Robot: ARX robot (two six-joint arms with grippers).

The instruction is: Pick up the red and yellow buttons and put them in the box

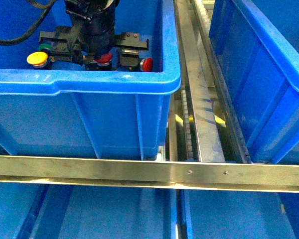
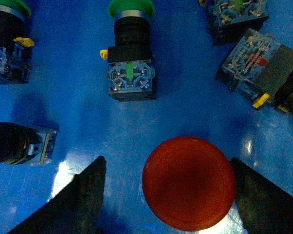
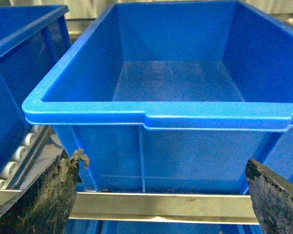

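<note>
The left gripper grabs the red button by its round red cap [image 2: 188, 181] next, to place it in the box.
A red button [image 2: 188, 183] stands cap-up on the blue bin floor, between the two dark fingers [image 2: 85, 195] of my left gripper [image 2: 167, 165], which is open and not touching it. In the front view the left gripper [image 1: 103, 55] reaches down into the left bin [image 1: 89, 82], over that red button [image 1: 104, 59]. A second red button [image 1: 146, 63] lies to its right and a yellow button [image 1: 37, 58] to its left. My right gripper [image 3: 163, 163] is open and holds nothing, facing the near wall of the empty blue box [image 3: 156, 117]. This gripper is outside the front view.
Green-capped switches [image 2: 131, 7] and other switch bodies [image 2: 256, 63] lie around the red button. A metal rail [image 1: 149, 172] runs across the front, and a roller track [image 1: 199, 99] separates the left bin from the blue box [image 1: 269, 64] on the right.
</note>
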